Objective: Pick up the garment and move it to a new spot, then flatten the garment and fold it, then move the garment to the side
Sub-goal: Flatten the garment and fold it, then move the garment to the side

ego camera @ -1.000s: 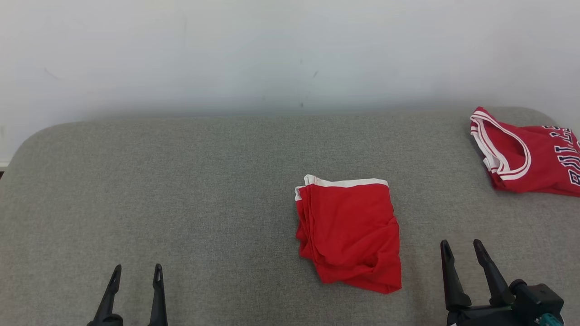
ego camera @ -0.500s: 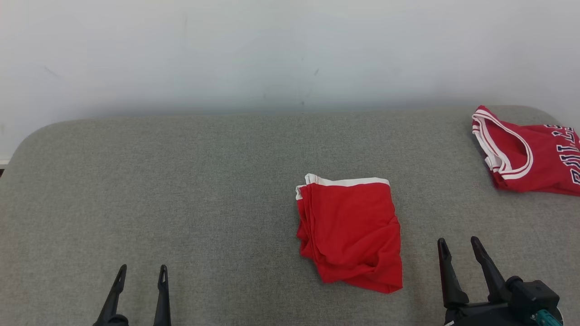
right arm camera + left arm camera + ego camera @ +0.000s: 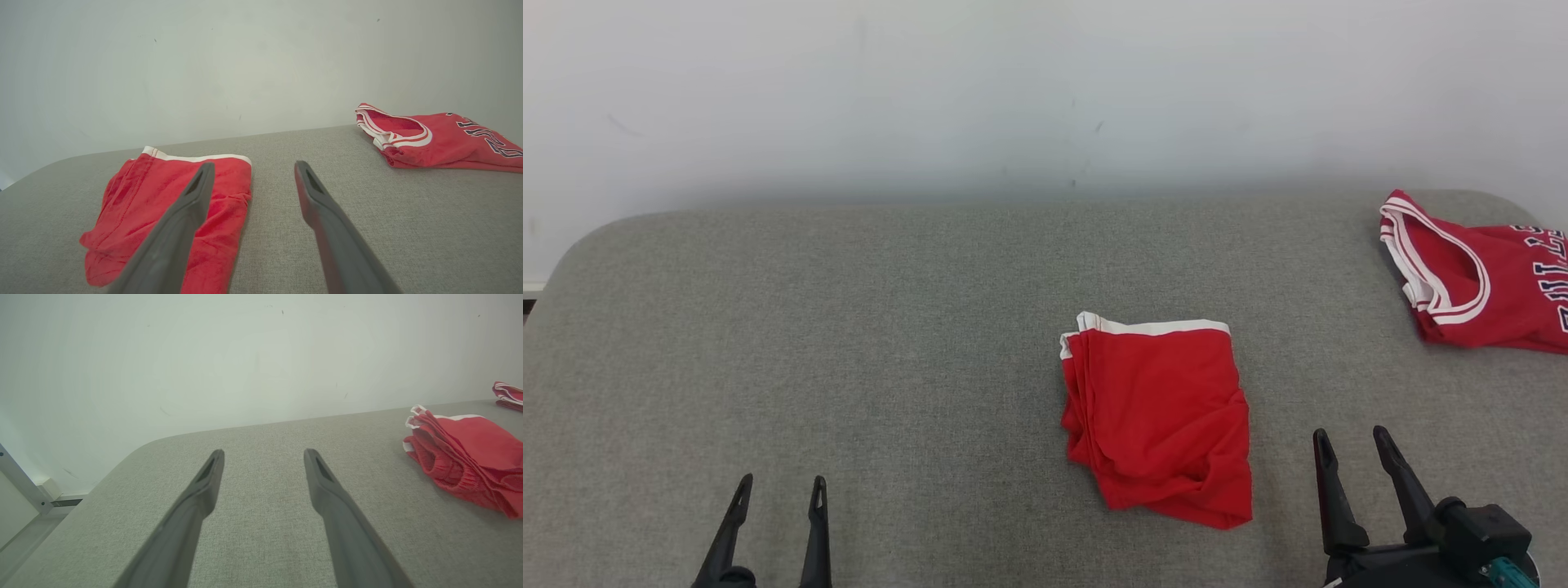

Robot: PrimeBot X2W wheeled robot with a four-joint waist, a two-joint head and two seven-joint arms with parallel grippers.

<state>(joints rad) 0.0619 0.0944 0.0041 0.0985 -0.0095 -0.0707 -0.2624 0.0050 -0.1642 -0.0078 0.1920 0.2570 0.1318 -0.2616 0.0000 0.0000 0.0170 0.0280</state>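
Observation:
Next, to move the garment, my right gripper grabs its bunched side edge below the white band [image 3: 1243,400], because the red top panel [image 3: 1155,392] lies flat and broad.
A red garment [image 3: 1158,416] with a white band lies folded into a rough square on the grey padded table [image 3: 890,327], right of centre. It also appears in the left wrist view as the garment [image 3: 466,453] and in the right wrist view as the garment [image 3: 171,204]. My right gripper [image 3: 1349,434] stands open just right of its near corner, apart from the cloth. My left gripper [image 3: 781,483] is open over bare table at the near left, well away from it. Both show empty jaws in their own views: left gripper [image 3: 264,453], right gripper [image 3: 254,165].
A red jersey [image 3: 1478,278] with white trim and dark lettering lies crumpled at the table's far right corner, seen too as the jersey [image 3: 433,143]. A pale wall [image 3: 1045,90] rises behind the table's far edge. The table's left corners are rounded.
The whole picture has drifted slightly, so the camera moved. My left gripper has edged a little to the right. Both grippers stay open and the garment lies as before.

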